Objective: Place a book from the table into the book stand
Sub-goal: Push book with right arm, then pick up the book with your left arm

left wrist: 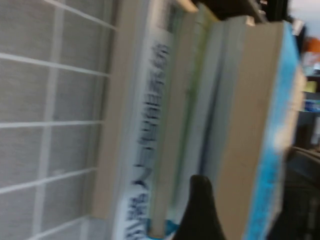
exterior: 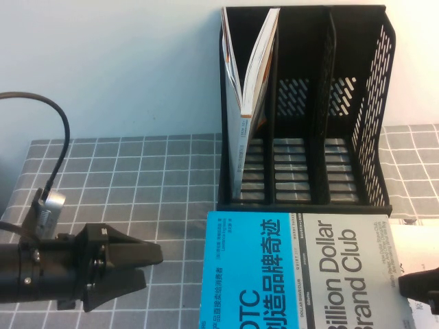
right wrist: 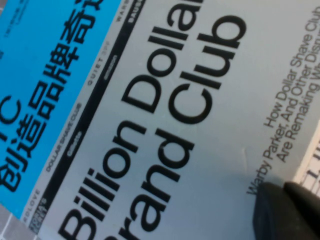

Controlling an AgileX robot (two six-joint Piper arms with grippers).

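The book's cover is too wide for the fingers, so my left gripper should next grab across the book's thin page edge on the blue half.
The book [exterior: 302, 267], half bright blue and half pale grey with "Billion Dollar Brand Club", lies flat on top of a stack on the table [exterior: 137, 178], just in front of the black book stand [exterior: 309, 103]. My left gripper [exterior: 149, 267] is open, level with the stack and a little to its left, pointing at it. In the left wrist view the book's page edge [left wrist: 250, 125] shows between the left gripper's [left wrist: 250, 210] two dark fingers. My right gripper [exterior: 411, 284] is at the book's right edge. In the right wrist view the right gripper [right wrist: 287, 200] is shut, its tips over the grey cover [right wrist: 165, 125].
A thin white book with an orange edge [exterior: 255, 75] leans fanned open in the stand's left compartment. The middle and right compartments hold nothing. Other books lie under the blue one [left wrist: 165, 125], and a cream page [exterior: 418, 240] shows at its right.
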